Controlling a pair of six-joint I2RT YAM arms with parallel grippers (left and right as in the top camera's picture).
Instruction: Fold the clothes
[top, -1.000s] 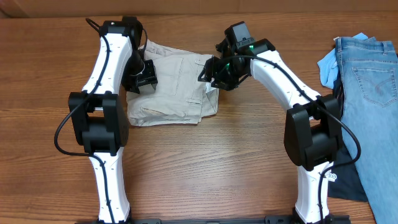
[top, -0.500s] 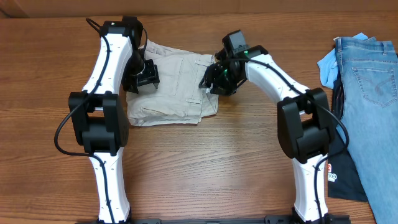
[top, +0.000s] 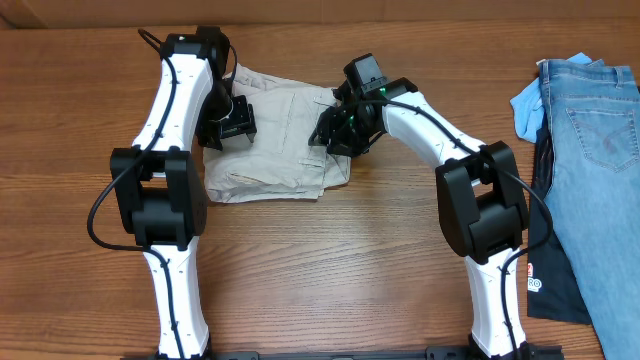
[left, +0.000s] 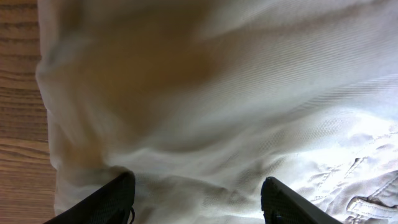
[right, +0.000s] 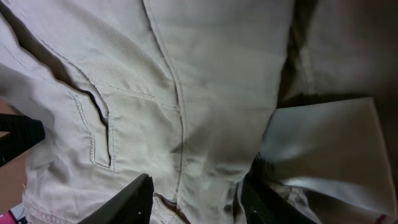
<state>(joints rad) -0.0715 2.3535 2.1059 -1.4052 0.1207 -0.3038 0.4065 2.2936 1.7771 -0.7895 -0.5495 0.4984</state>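
I should next use my right gripper to grab the beige garment (top: 275, 140) near its right edge and drag it to the right, so that it lies midway between my two arms instead of too far left.
The beige garment (top: 275, 140) lies folded and wrinkled on the wooden table between my two arms. My left gripper (top: 228, 125) is over its left part. In the left wrist view the jaws (left: 199, 199) are open, with the beige cloth (left: 217, 93) filling the view beneath them. My right gripper (top: 335, 135) is at the garment's right edge. In the right wrist view its jaws (right: 196, 199) are open over the cloth (right: 205, 74), with a pocket seam to the left and a folded flap to the right.
Blue denim jeans (top: 600, 150) lie along the table's right side, with a small light-blue cloth (top: 528, 105) beside them and a dark garment (top: 550, 290) lower down. Bare wood table (top: 330, 260) lies in front of the beige garment.
My right gripper has moved left onto the garment's right edge. The left arm and the garment have not visibly moved.
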